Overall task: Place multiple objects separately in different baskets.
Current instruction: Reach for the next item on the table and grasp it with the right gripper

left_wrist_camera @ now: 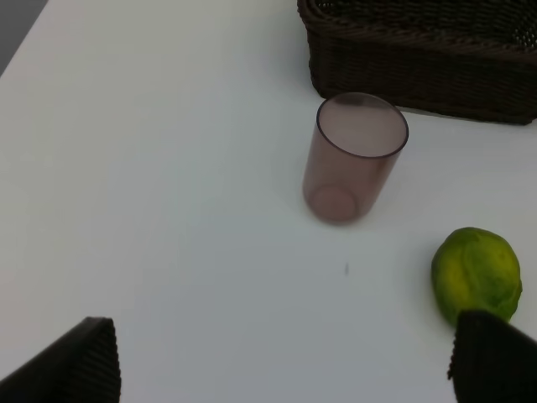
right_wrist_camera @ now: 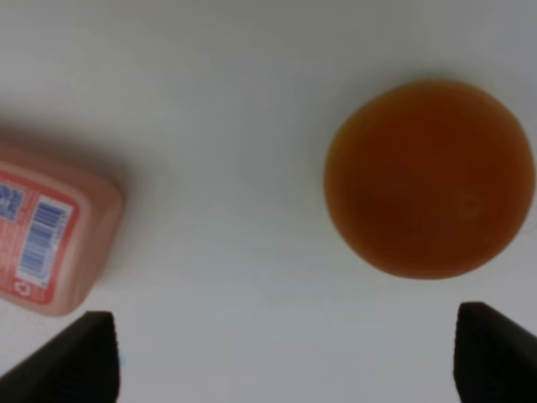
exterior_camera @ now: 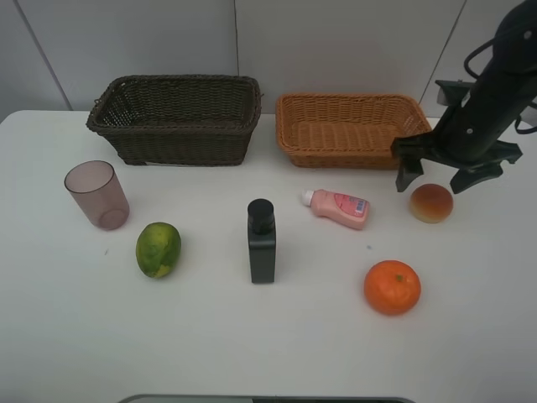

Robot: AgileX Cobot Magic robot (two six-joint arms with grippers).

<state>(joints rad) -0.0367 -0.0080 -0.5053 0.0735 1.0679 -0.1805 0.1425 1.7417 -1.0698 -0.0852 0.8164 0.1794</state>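
Observation:
My right gripper should next place a fruit in the light orange-tan basket (exterior_camera: 351, 128), so it needs to grab the peach-like fruit (exterior_camera: 431, 202) by its rounded sides.
My right gripper (exterior_camera: 436, 178) is open and hovers just above the peach-like fruit (exterior_camera: 431, 202), in front of the light orange-tan basket (exterior_camera: 351, 128). In the right wrist view the peach (right_wrist_camera: 430, 178) lies beyond the right fingertip, with the pink bottle (right_wrist_camera: 46, 239) beside it. The pink bottle (exterior_camera: 337, 206), black square bottle (exterior_camera: 261, 241), orange (exterior_camera: 392, 287), green-yellow fruit (exterior_camera: 159, 249) and mauve cup (exterior_camera: 97, 195) stand on the table. The dark brown basket (exterior_camera: 176, 119) is at the back left. My left gripper (left_wrist_camera: 281, 369) is open and empty, short of the cup (left_wrist_camera: 352, 155) and green fruit (left_wrist_camera: 476, 273).
The white table (exterior_camera: 268, 336) reaches a grey wall behind the baskets. Both baskets hold nothing that I can see. The left arm is outside the exterior view. The dark basket (left_wrist_camera: 419, 50) lies beyond the cup in the left wrist view.

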